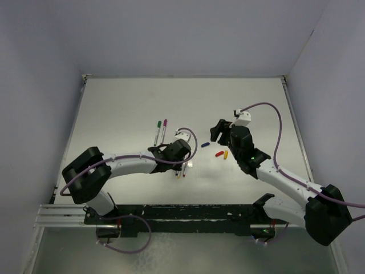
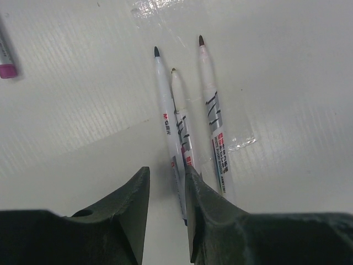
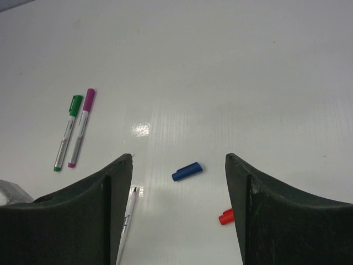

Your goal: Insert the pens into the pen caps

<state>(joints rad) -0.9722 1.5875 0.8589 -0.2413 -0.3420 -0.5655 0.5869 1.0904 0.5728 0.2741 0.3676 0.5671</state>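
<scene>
The robot will take hold of the blue-tipped pen by its rear end [image 2: 181, 195] with its left gripper, so the pen's tip stays free to go into the blue cap.
Three uncapped pens lie side by side: a dark-blue-tipped pen [image 2: 165, 116], a yellowish-tipped pen [image 2: 181, 113] and a red-tipped pen [image 2: 212, 105]. My left gripper [image 2: 166, 170] hovers low over their rear ends, its jaws a narrow gap apart. The blue-tipped pen's end lies in that gap against the right finger, not pinched. My right gripper [image 3: 178, 157] stands wide open above a blue pen cap [image 3: 187, 171]. A red cap [image 3: 225, 216] lies by its right finger. A yellow cap [image 1: 224, 154] lies beside the red cap [image 1: 218, 153].
A green-capped pen [image 3: 67, 130] and a purple-capped pen [image 3: 81, 126] lie together at the back left. Grey walls close the table [image 1: 125, 103] on three sides. The two grippers [image 1: 181, 161] [image 1: 217, 132] are close together mid-table.
</scene>
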